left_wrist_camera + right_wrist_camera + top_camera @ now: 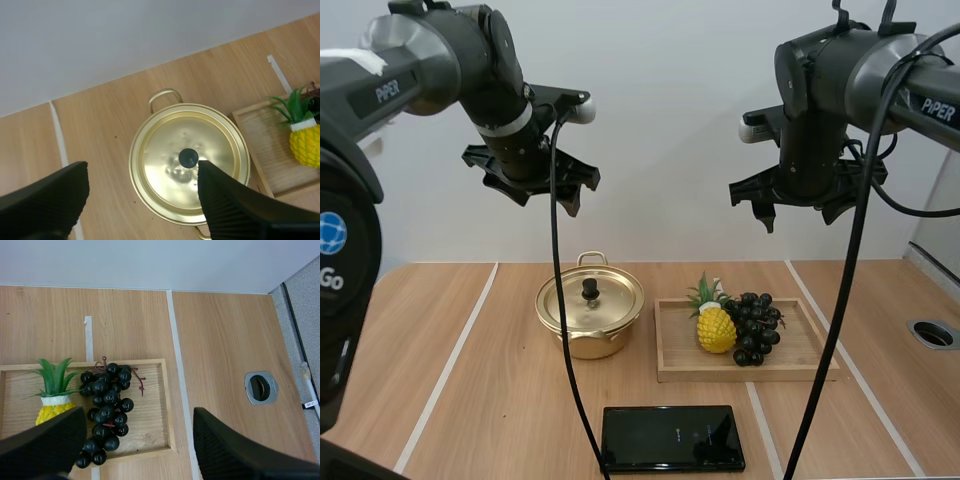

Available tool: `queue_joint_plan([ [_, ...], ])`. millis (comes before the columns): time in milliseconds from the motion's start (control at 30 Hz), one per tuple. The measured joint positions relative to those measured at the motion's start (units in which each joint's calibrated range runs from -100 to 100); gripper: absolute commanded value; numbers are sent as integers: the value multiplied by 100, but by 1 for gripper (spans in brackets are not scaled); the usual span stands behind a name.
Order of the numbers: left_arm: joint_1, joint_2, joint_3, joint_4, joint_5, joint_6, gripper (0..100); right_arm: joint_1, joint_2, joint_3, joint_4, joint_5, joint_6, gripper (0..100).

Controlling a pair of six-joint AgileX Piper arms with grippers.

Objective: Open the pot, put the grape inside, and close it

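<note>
My left gripper next needs to grab the narrow black knob (590, 289) in the lid's middle to open the pot, as the lid is wider than my open fingers.
A gold pot (590, 312) stands on the table with its lid (189, 161) on and a black knob (188, 158) in the middle. To its right a bunch of dark grapes (754, 327) lies on a wooden tray (675, 352), beside a toy pineapple (715, 324). My left gripper (532, 188) hangs open high above the pot, and its fingers (227, 200) stand wide apart over the lid. My right gripper (807, 200) hangs open high above the tray, with the grapes (106, 406) below between its spread fingers (227, 450).
A black phone-like slab (671, 438) lies at the table's front edge. A round metal grommet (932, 333) sits in the tabletop at the far right. White tape lines (450, 363) run across the wood. The pineapple (54, 401) lies left of the grapes.
</note>
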Motion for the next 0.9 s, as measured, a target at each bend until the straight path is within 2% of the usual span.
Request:
queue_joint_plan([
  [300, 0, 310, 856, -860, -662, 785, 100, 0, 0, 0, 0, 0, 0, 100],
  [900, 0, 1185, 932, -1068, -1171, 1391, 100, 0, 0, 0, 0, 0, 0, 100],
])
